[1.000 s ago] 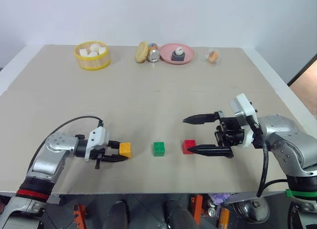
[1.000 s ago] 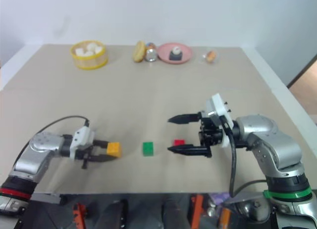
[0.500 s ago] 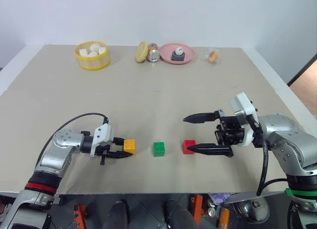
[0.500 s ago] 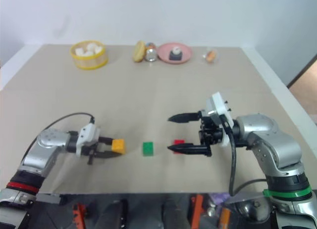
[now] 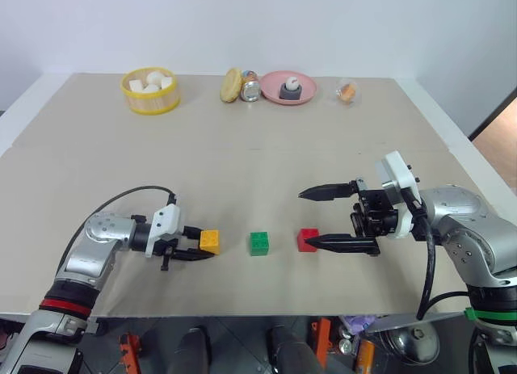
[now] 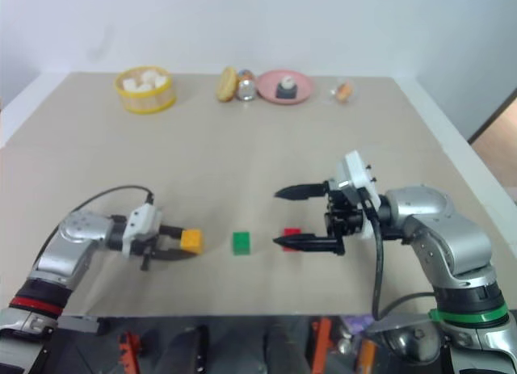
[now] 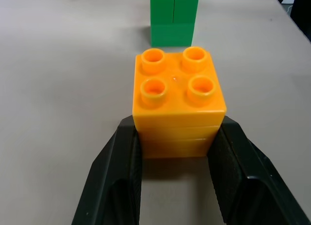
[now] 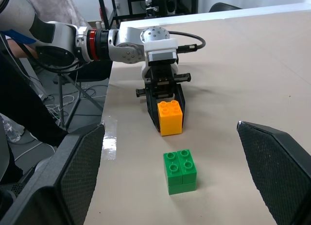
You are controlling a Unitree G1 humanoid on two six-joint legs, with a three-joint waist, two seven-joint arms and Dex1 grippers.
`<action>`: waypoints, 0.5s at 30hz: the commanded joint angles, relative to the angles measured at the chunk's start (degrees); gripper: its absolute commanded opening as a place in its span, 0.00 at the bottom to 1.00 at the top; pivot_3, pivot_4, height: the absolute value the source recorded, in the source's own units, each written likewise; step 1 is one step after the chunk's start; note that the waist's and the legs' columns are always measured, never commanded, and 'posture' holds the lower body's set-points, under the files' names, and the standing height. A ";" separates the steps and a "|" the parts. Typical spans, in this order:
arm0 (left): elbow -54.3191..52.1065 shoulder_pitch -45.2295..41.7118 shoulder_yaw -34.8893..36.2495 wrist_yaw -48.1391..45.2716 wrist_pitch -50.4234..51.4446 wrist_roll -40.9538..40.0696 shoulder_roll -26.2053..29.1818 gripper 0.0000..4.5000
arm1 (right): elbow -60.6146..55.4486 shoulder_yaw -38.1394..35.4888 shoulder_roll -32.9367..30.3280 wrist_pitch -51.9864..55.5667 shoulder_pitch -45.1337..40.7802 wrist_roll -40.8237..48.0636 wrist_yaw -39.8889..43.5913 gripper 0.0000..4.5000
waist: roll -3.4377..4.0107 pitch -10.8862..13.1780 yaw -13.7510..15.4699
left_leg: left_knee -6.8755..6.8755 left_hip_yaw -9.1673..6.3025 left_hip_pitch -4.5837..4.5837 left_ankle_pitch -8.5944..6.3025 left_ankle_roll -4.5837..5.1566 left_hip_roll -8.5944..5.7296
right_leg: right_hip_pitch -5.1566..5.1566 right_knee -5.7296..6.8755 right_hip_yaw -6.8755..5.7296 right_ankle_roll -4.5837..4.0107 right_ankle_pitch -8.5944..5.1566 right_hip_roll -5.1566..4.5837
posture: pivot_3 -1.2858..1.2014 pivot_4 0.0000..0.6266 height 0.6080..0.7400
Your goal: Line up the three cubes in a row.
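Observation:
The orange-yellow cube's lower edge (image 5: pixel 209 251) rests on the tabletop in line with the green cube (image 5: pixel 259 243), so it is time to open my left gripper now.
Three studded cubes stand in a rough line near the table's front edge. My left gripper (image 5: pixel 202 243) is shut on the orange-yellow cube (image 5: pixel 210 241), its black fingers (image 7: pixel 116 176) pressing both sides low on the table. The green cube (image 5: pixel 259 243) stands a short gap to its right, seen just beyond the orange-yellow cube (image 7: pixel 177 103) in the left wrist view as the green cube (image 7: pixel 173 18). The red cube (image 5: pixel 306 239) is the rightmost. My right gripper (image 5: pixel 305 220) hovers wide open beside it, its lower finger (image 5: pixel 343 245) above the red cube and not touching it.
Along the far edge stand a yellow basket (image 5: pixel 150 103) of white lumps, a round wooden piece (image 5: pixel 232 85), a can (image 5: pixel 250 90), a pink plate (image 5: pixel 271 90) bearing a small object, and a small clear cup (image 5: pixel 348 91). A broad stretch of table lies between them and the cubes.
My left arm has drawn its elbow in and nudged the held orange-yellow cube slightly right, toward the green one. The right arm, green cube and red cube have not moved.

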 commanded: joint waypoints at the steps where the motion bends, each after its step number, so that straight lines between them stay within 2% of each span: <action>1: 1.10 -0.62 0.18 -0.32 -2.12 0.50 -0.11 0.29 | -0.37 -1.13 -0.04 -0.76 -0.97 0.24 -0.14 1.00 | 0.00 0.00 0.00 | 0.00 0.00 0.00 0.00 0.00 0.00 | 0.00 0.00 0.00 0.00 0.00 0.00 | 0.52 0.24 1.00; 12: 5.32 -2.18 -0.63 -1.55 -5.45 1.12 -0.87 0.29 | -0.34 -1.35 -0.13 -0.72 -1.22 0.22 -0.32 1.00 | 0.01 -0.01 0.01 | 0.06 0.00 0.05 0.01 0.01 0.00 | 0.06 0.04 0.00 0.00 0.01 0.00 | 0.52 0.24 1.00; 13: 5.35 -2.26 -0.58 -1.56 -4.99 0.91 -1.02 0.51 | -0.33 -1.34 -0.13 -0.71 -1.25 0.18 -0.36 1.00 | 0.01 -0.01 0.01 | 0.07 -0.01 0.05 0.01 0.01 0.00 | 0.08 0.04 0.00 0.01 0.01 0.00 | 0.52 0.24 1.00; 15: 5.33 -2.34 -0.63 -1.83 -4.09 0.53 -1.13 0.61 | -0.33 -1.36 -0.17 -0.73 -1.25 0.15 -0.36 1.00 | 0.01 -0.01 0.01 | 0.08 -0.01 0.05 0.01 0.02 0.00 | 0.08 0.04 0.00 0.01 0.02 0.00 | 0.52 0.24 1.00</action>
